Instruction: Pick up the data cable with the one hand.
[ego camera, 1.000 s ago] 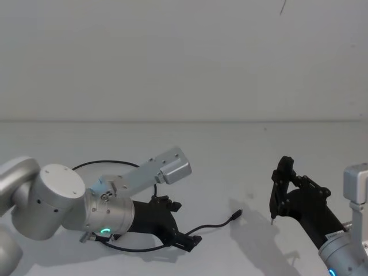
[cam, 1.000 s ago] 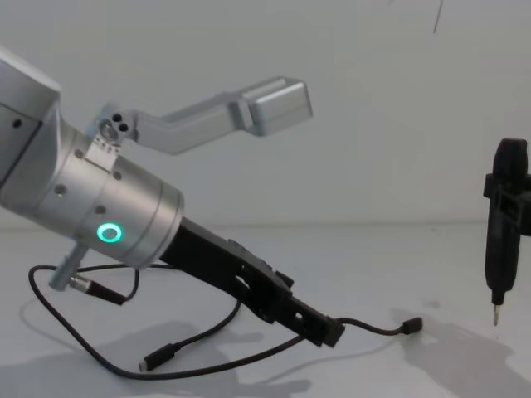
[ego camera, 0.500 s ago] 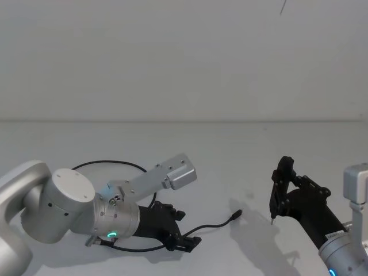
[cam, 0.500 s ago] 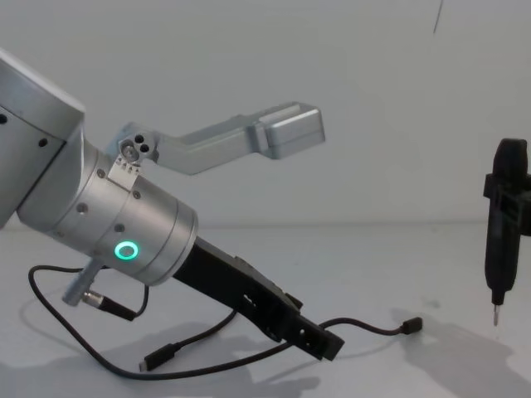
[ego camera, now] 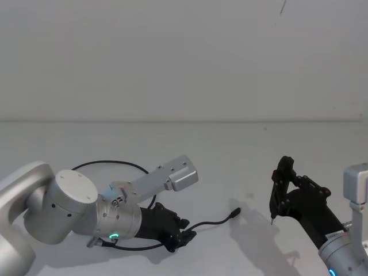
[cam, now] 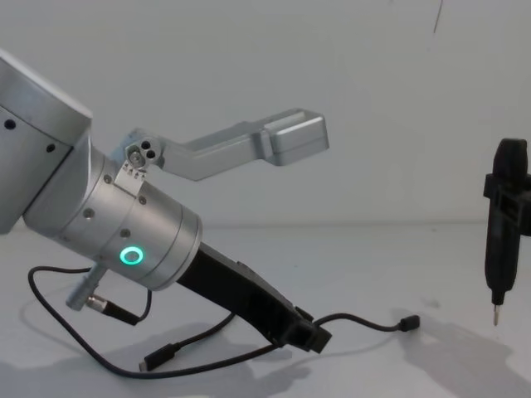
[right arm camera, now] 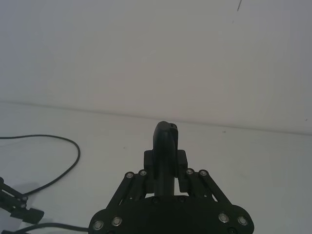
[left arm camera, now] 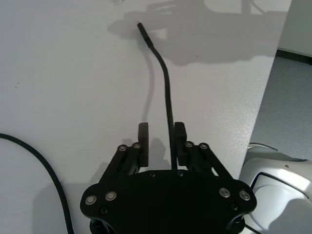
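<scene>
I need to grab the data cable next with my left gripper by the raised arch behind its plug [cam: 322,319], because the long loop [cam: 106,366] lies slack on the tabletop.
The data cable [ego camera: 211,223] is a thin black line lying on the white table [ego camera: 230,149]. It loops behind my left arm and ends in a small plug [ego camera: 236,215] near the middle. Another plug [cam: 156,361] lies near the front in the chest view. My left gripper [ego camera: 183,237] rests low on the table, open. In the left wrist view the cable [left arm camera: 165,83] runs between the fingers [left arm camera: 180,140], close against one of them. At the right, my right gripper [ego camera: 280,190] hangs above the table, shut on a slim black pen-like tool [cam: 502,232] with a metal tip.
A short black wire with a silver barrel connector [cam: 98,304] hangs under my left wrist. The table's edge [left arm camera: 265,97] and grey floor lie just beyond my left gripper in the left wrist view. A plain white wall [ego camera: 184,57] stands behind.
My left gripper has come down to the table and moved a little to the right, so the cable now lies between its fingers, which have started to close. The right arm has not moved.
</scene>
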